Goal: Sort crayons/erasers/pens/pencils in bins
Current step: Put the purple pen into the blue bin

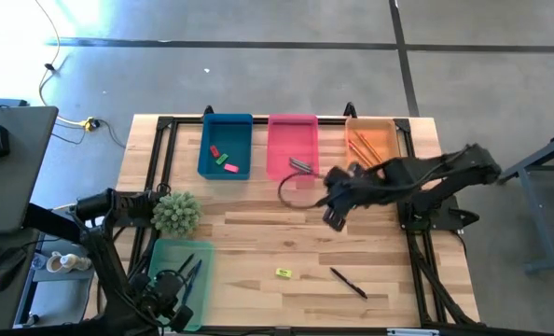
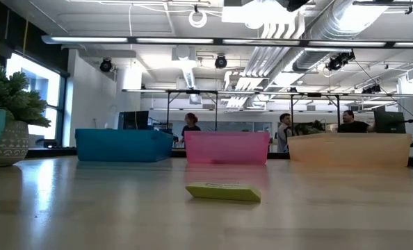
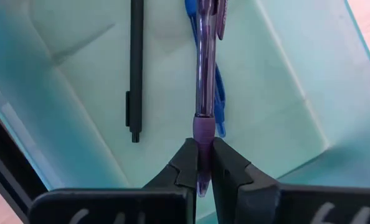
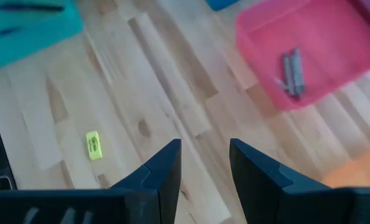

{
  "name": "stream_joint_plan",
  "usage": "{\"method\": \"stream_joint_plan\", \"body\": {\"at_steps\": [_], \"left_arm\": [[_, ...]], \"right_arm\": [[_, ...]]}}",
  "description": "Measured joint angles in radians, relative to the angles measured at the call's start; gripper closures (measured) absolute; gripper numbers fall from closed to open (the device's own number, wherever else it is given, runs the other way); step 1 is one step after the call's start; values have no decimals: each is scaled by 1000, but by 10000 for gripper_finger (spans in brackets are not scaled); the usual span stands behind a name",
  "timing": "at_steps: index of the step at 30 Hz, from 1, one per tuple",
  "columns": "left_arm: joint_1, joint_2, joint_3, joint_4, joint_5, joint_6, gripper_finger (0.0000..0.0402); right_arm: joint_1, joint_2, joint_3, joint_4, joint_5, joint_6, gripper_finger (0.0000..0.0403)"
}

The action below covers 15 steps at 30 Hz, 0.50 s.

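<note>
The purple pen point(image 3: 205, 62) is inside the sides of the mint green bin, above the bottom of the mint green bin and the blue pen point(image 3: 219, 93), so my left gripper should open now.
My left gripper point(image 3: 200, 152) hangs over the mint green bin point(image 1: 179, 271) at the table's near left, shut on a purple pen point(image 3: 205, 62). A black pen point(image 3: 135, 68) and a blue pen point(image 3: 219, 93) lie on that bin's floor. My right gripper point(image 4: 203, 162) stands open above the bare table in front of the pink bin point(image 1: 293, 147), holding nothing. A yellow eraser point(image 1: 283, 273) and a black pen point(image 1: 349, 282) lie flat on the table near the front edge. Grey crayons point(image 4: 291, 73) lie in the pink bin. My left gripper pinches the purple pen between its two fingers at the darker grip section point(image 3: 203, 127) near one end. The fingers come from above, pointing down into the mint bin, and lie across the pen. The pen's long part reaches out over the blue pen; whether it touches the bin's floor I cannot tell.
The blue bin point(image 1: 226, 147) with erasers and the orange bin point(image 1: 372, 140) with pencils flank the pink bin along the far edge. A spiky green plant point(image 1: 176, 213) stands just beyond the mint bin. People show in the room behind the table.
</note>
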Motion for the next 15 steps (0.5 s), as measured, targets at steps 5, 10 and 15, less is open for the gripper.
{"method": "stream_joint_plan", "body": {"at_steps": [5,10,15], "left_arm": [[2,0,0,12,7,5,385],[3,0,0,14,8,4,357],[14,0,0,15,19,14,324]], "right_arm": [[60,103,0,58,3,-7,275],[108,198,0,120,-10,-4,275],[144,279,0,171,-40,31,275]]}}
